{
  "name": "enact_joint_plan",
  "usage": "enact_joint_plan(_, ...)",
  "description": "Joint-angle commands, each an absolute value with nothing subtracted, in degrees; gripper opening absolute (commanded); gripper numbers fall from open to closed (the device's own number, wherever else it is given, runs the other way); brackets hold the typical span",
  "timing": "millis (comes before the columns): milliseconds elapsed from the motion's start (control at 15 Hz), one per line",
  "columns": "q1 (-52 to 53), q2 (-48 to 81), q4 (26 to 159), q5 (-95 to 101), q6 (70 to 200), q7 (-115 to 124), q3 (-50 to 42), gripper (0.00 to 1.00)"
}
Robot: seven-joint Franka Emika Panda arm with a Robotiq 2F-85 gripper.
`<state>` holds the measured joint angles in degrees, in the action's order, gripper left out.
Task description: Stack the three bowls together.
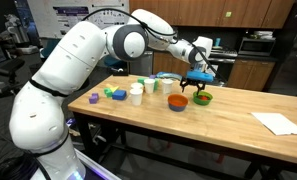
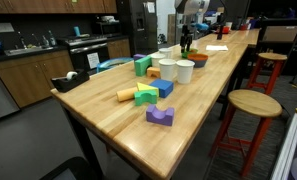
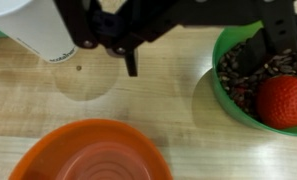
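Observation:
The green bowl's base has to stay free to stack in the orange bowl. My gripper will grab the green bowl's rim from inside and outside, and the bowl will tilt as it hangs from that side.
The green bowl (image 3: 219, 92) (image 1: 204, 98) holds dark grains and a red ball (image 3: 285, 100). The orange bowl (image 3: 88, 155) (image 1: 177, 101) stands empty beside it, also seen past the cups in an exterior view (image 2: 200, 60). My gripper (image 3: 197, 55) (image 1: 199, 90) (image 2: 185, 44) is open and low over the green bowl's rim, with one finger inside the bowl and the other outside it over bare wood. A blue shape (image 1: 199, 75) sits at the gripper. I cannot tell if it is the blue bowl. The wrist view shows no blue bowl.
White cups (image 1: 136, 95) (image 2: 184, 71) stand close beside the orange bowl; one shows in the wrist view (image 3: 33, 30). Coloured blocks (image 1: 115, 94) (image 2: 148, 92) lie at the table's end. A white paper (image 1: 278, 122) lies at the other end. Stools (image 2: 253, 105) stand along one side.

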<state>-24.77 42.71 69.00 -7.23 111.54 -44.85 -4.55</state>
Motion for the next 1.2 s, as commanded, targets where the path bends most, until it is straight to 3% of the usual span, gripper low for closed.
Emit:
enact_joint_plan(0, -26.2, 45.8, 63.8, -8.4, 108.3, -44.2, -3.3, 1.0)
enact_joint_plan(600, -27.1, 49.3, 59.8, -9.0, 106.4, -43.8, -3.2, 0.98)
enact_joint_plan(1133, -27.4, 50.8, 57.8, -10.2, 105.5, -43.5, -3.5, 0.32)
